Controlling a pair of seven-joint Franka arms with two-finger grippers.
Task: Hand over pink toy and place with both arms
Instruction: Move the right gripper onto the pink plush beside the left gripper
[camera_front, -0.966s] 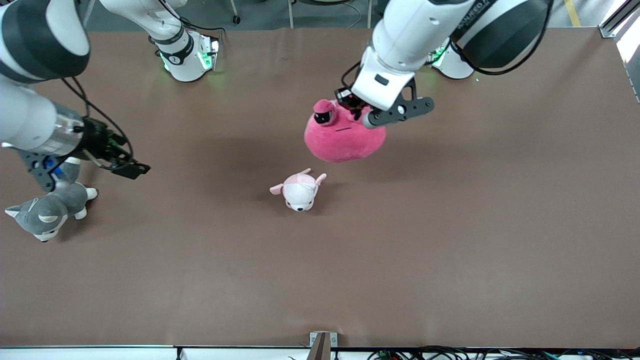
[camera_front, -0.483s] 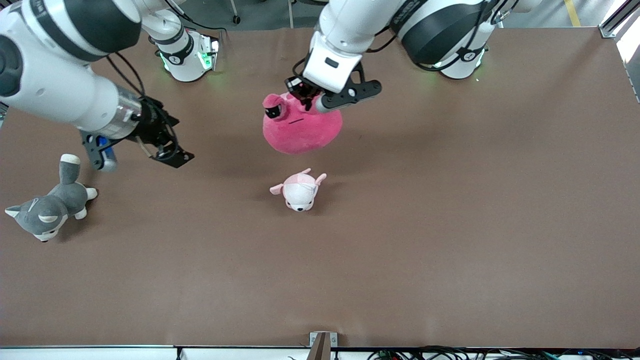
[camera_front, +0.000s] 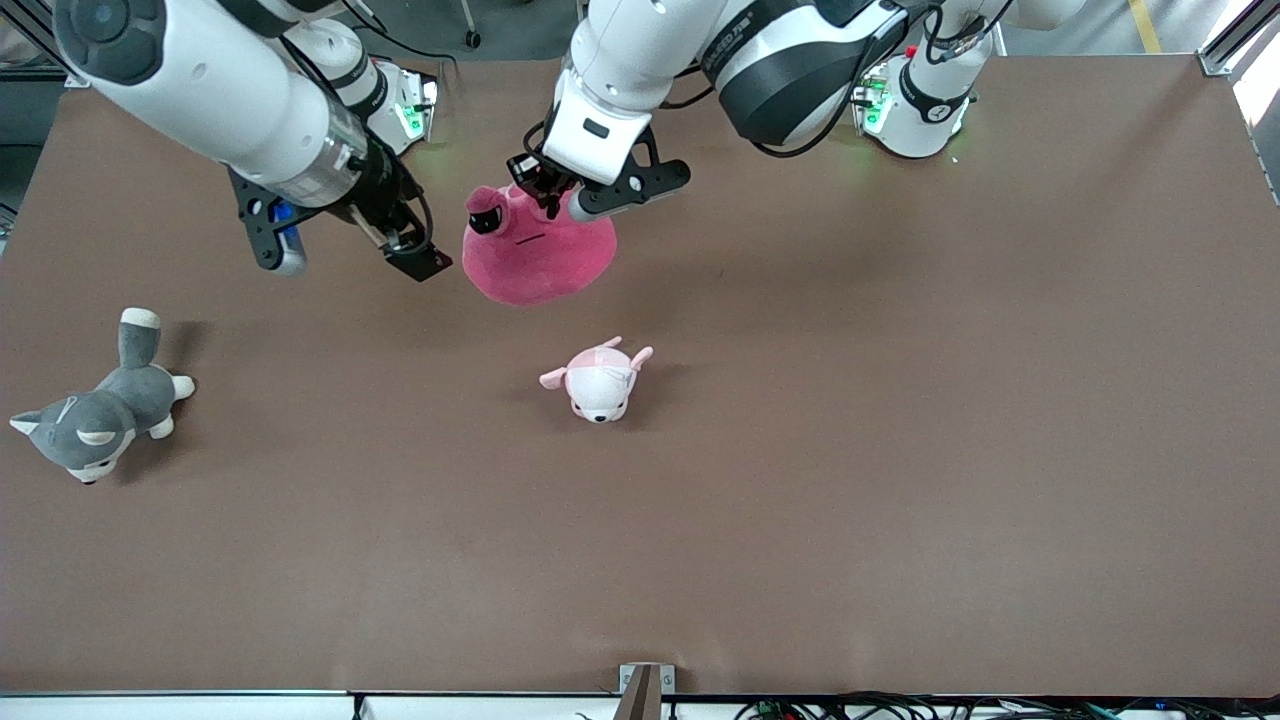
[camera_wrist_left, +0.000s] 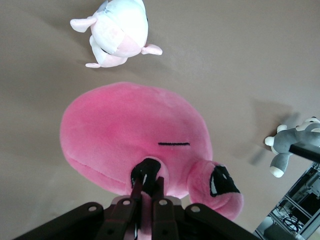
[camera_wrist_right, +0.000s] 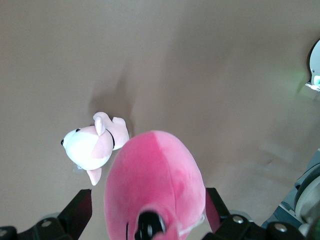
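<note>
Next, my right gripper grabs the pink toy by its dark-eyed nub (camera_front: 485, 210) (camera_wrist_right: 150, 225). Then it takes over the toy to place it.
The hot-pink toy (camera_front: 540, 258) hangs in the air over the table's middle, near the robot bases. My left gripper (camera_front: 547, 192) is shut on a nub at the toy's top, next to a dark eye; the left wrist view shows the fingers (camera_wrist_left: 137, 186) pinching pink plush of the toy (camera_wrist_left: 130, 135). My right gripper (camera_front: 418, 255) is open, right beside the toy toward the right arm's end. In the right wrist view the toy (camera_wrist_right: 155, 175) fills the gap of the right gripper (camera_wrist_right: 147, 202), and the fingers (camera_wrist_right: 80, 210) stand apart from it.
A small white and pale-pink plush (camera_front: 600, 380) lies on the table nearer the front camera than the toy; it also shows in the left wrist view (camera_wrist_left: 117, 32) and the right wrist view (camera_wrist_right: 90, 147). A grey and white plush dog (camera_front: 95, 415) lies at the right arm's end.
My left arm has carried the pink toy toward the right arm's end. My right gripper has moved from over the grey dog up to the toy's side.
</note>
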